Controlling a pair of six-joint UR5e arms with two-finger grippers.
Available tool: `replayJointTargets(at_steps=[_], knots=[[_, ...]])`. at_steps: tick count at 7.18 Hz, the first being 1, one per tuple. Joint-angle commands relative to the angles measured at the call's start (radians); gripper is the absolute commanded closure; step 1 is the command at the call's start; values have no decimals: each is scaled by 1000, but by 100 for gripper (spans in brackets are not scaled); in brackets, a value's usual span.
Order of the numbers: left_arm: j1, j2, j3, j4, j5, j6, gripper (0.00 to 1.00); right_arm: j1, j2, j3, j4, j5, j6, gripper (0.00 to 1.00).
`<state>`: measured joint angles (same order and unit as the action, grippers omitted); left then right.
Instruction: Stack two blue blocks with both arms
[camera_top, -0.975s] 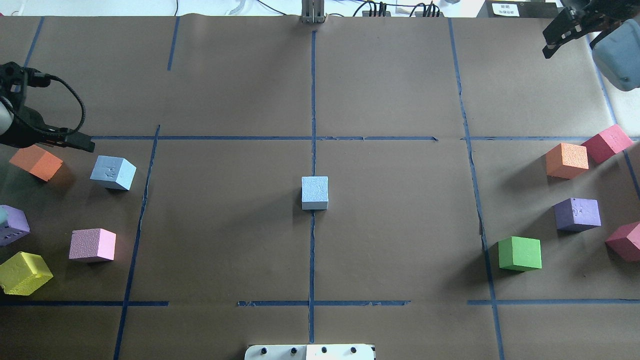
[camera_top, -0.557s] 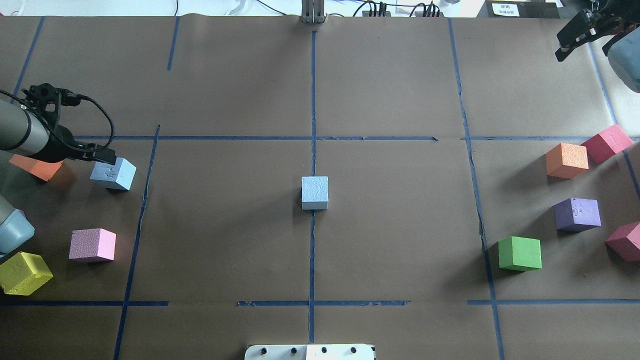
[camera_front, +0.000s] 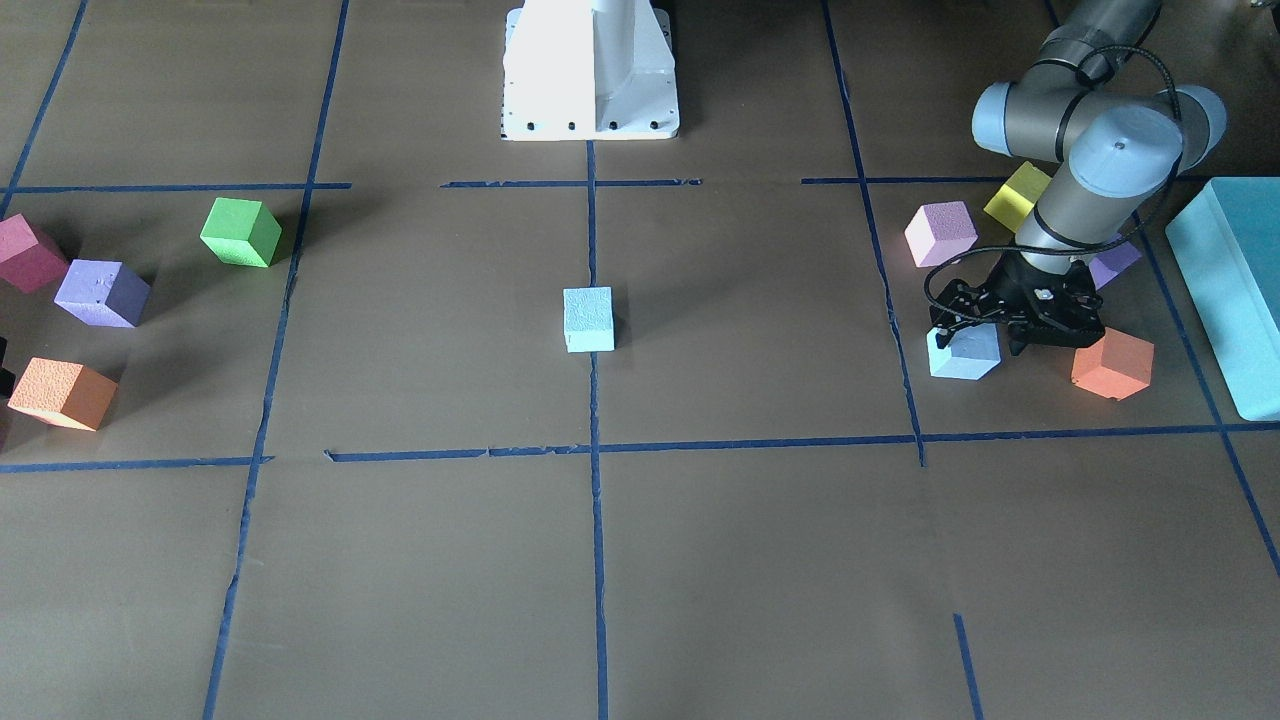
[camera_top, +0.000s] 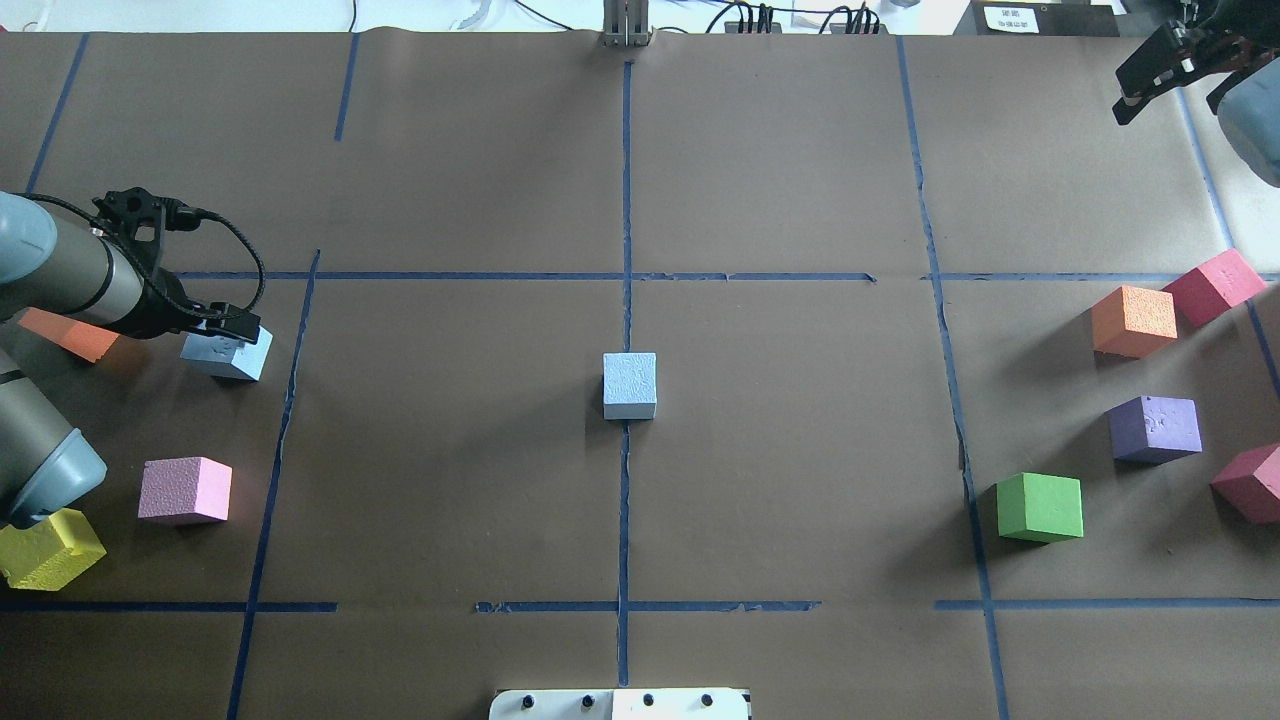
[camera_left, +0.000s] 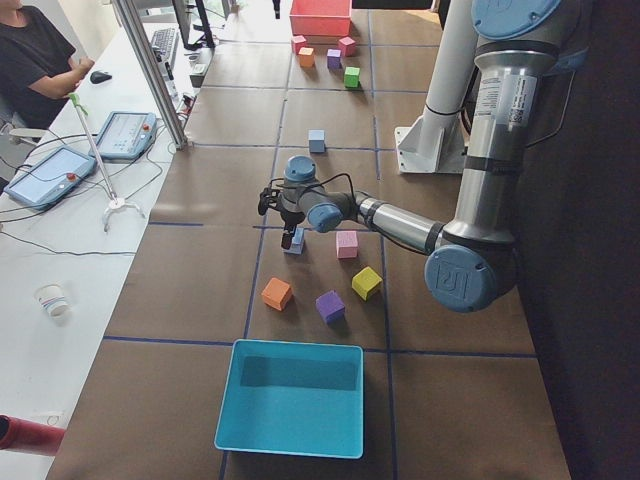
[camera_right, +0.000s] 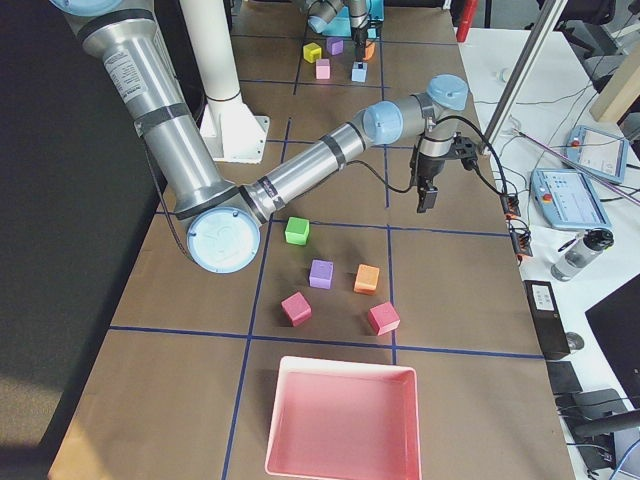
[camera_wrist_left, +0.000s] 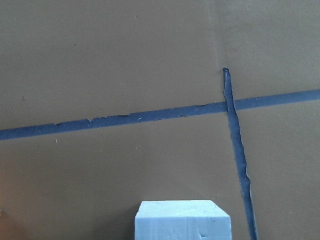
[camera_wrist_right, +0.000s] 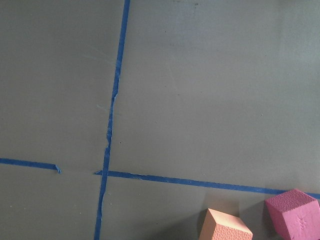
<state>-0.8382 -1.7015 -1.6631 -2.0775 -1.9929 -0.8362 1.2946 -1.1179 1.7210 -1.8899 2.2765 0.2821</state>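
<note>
My left gripper grips the pale blue block by two opposite sides next, to stack the two blue blocks.
One pale blue block (camera_top: 630, 385) sits alone at the table's centre, also in the front view (camera_front: 588, 319). The second blue block (camera_top: 228, 354) lies on the robot's left side, between an orange cube and a tape line. My left gripper (camera_top: 238, 328) hangs right over this block (camera_front: 963, 354), its fingers spread to either side and empty. The left wrist view shows the block's top (camera_wrist_left: 182, 220) at the bottom edge. My right gripper (camera_top: 1168, 95) is open and empty at the far right corner, high above the table.
An orange cube (camera_top: 65, 335), a pink cube (camera_top: 185, 490) and a yellow cube (camera_top: 50, 545) lie near the left arm. A teal box (camera_front: 1235, 290) stands beyond them. Green (camera_top: 1040, 507), purple (camera_top: 1155, 428), orange (camera_top: 1133, 320) and red (camera_top: 1215, 285) cubes lie at the right.
My left gripper has swung to the right, from beside the orange cube to over the left blue block. My right gripper has drawn back toward the far right corner. No block has moved.
</note>
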Motion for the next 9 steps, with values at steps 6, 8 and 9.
replayJointTargets(at_steps=[6, 8, 9], knots=[[-70, -24, -140, 246, -118, 11, 100, 2, -17, 19, 2, 0, 0, 0], [-70, -250, -283, 679, -112, 11, 100, 30, -119, 55, 41, 3, -42, 0], [-65, -367, -288, 812, -109, -3, 100, 54, -208, 55, 93, 35, -81, 0]])
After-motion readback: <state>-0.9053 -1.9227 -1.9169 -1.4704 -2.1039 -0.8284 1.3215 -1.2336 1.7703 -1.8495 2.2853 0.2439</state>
